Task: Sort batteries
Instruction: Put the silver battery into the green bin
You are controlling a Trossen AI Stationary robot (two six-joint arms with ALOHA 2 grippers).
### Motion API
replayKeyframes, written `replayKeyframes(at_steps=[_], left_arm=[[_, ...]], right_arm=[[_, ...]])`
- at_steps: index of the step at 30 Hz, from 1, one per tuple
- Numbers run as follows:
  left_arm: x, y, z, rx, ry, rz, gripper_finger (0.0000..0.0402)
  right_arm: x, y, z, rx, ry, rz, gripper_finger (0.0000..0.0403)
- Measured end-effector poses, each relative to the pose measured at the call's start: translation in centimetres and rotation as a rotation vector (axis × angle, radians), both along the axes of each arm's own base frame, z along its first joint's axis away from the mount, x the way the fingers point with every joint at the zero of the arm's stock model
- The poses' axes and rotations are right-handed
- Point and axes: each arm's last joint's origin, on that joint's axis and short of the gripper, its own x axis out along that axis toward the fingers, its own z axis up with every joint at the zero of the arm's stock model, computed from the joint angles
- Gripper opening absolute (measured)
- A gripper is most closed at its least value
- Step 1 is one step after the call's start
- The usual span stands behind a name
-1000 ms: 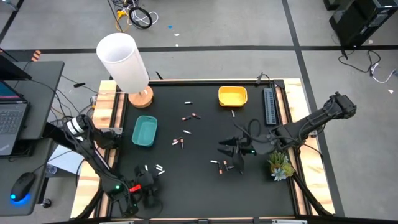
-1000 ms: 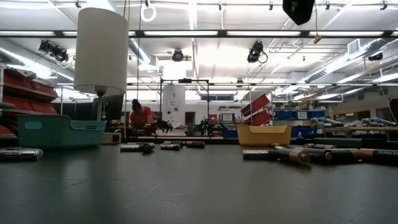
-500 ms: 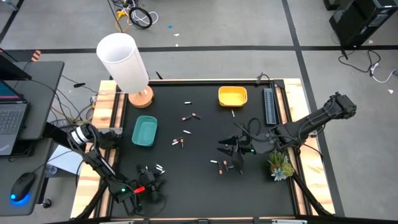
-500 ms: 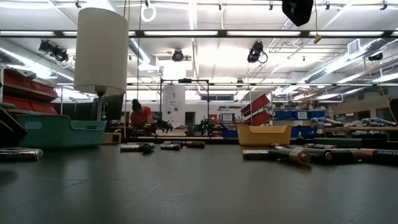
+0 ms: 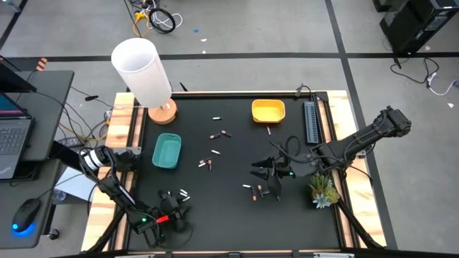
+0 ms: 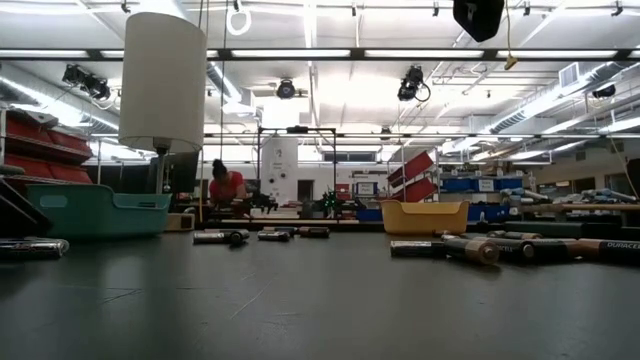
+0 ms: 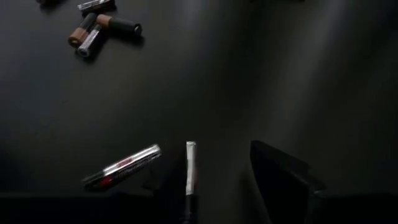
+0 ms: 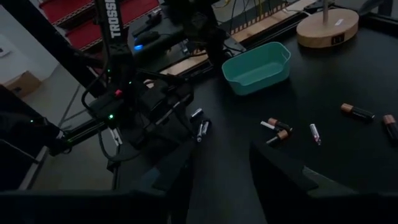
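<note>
I will next use my left gripper to grab the silver battery by its body behind the silver tip (image 7: 190,178), so that I can sort the battery into the teal bowl.
Small batteries lie scattered on the black table (image 5: 237,215). Some are silver (image 5: 183,195), others dark with copper ends (image 5: 219,134). My left gripper (image 5: 171,202) is open near the table's near left corner, low over two silver batteries. In the left wrist view, one silver battery (image 7: 190,167) lies between the fingers of my left gripper (image 7: 217,158), close to one finger. The other silver battery (image 7: 124,165) lies just outside. My right gripper (image 5: 269,175) is open and empty at the table's right middle, near two dark batteries (image 5: 254,190).
A teal bowl (image 5: 166,151) stands at the left and a yellow bowl (image 5: 268,110) at the far right. A white lamp (image 5: 142,68) stands at the far left corner. A grey power strip (image 5: 310,122) and a green plant sprig (image 5: 323,190) lie along the right edge.
My left gripper has gone a little to the right, over the silver batteries at the near left. Its dark finger has come into the low view at the left edge. The batteries lie where they were.
</note>
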Motion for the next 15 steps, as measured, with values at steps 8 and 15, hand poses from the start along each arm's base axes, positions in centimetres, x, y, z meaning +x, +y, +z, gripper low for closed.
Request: replayKeyframes(at_steps=[8, 15], left_arm=[[-0.8, 1.3, -1.1, -0.047, -0.009, 0.05, 0.0188], [-1.0, 1.6, -1.6, -0.075, -0.009, 0.046, 0.0178]], right_arm=[[0.2, -0.4, 0.0, 0.006, 0.002, -0.004, 0.0164], [0.3, -0.6, 0.0, 0.014, 0.003, 0.004, 0.0164]])
